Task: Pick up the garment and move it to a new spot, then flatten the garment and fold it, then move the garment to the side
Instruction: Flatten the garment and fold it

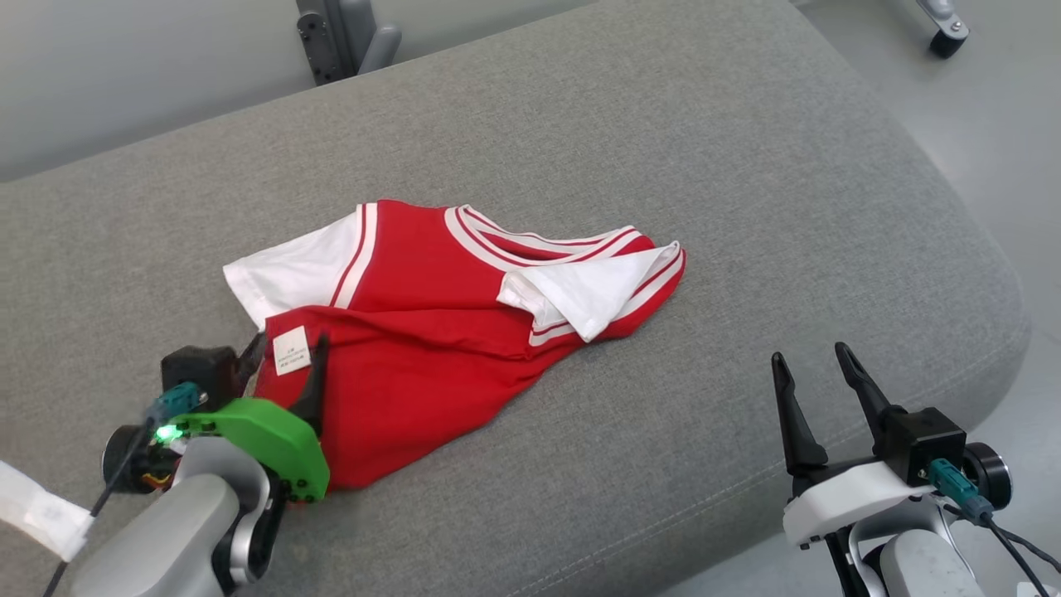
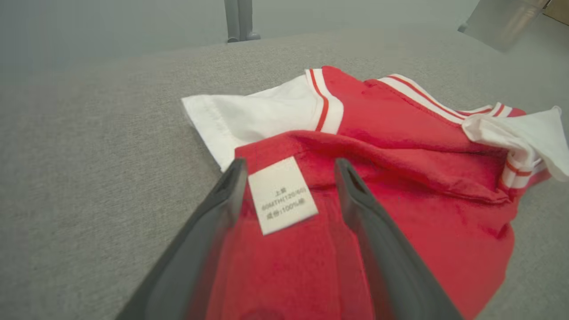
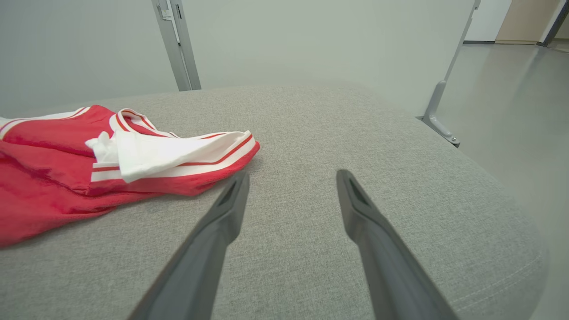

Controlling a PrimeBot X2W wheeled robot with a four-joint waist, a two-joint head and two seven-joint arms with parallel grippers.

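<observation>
The fold of the white sleeve (image 1: 602, 313) stands up loose over the flat red cloth (image 1: 428, 368), so the robot's right gripper needs to pinch the shirt there next.
The garment (image 1: 431, 332) is a small red shirt with white sleeves and striped trim, lying crumpled on the grey cushion (image 1: 663, 124). Its lower part is folded up, showing a white care label (image 1: 291, 350). My left gripper (image 1: 286, 352) hovers open over the folded red edge, and in the left wrist view its fingers (image 2: 351, 186) straddle the label (image 2: 282, 201) without pinching the garment (image 2: 400, 178). My right gripper (image 1: 816, 361) stands open over bare cushion to the right, apart from the garment (image 3: 66, 178), with nothing between its fingertips (image 3: 291, 178).
The cushion's rounded front and right edges (image 1: 995, 332) drop to a pale floor (image 1: 1011, 124). A grey metal frame leg (image 1: 348, 37) stands behind the cushion, and a caster wheel (image 1: 947, 37) sits at the far right. Bare cushion lies right of the garment.
</observation>
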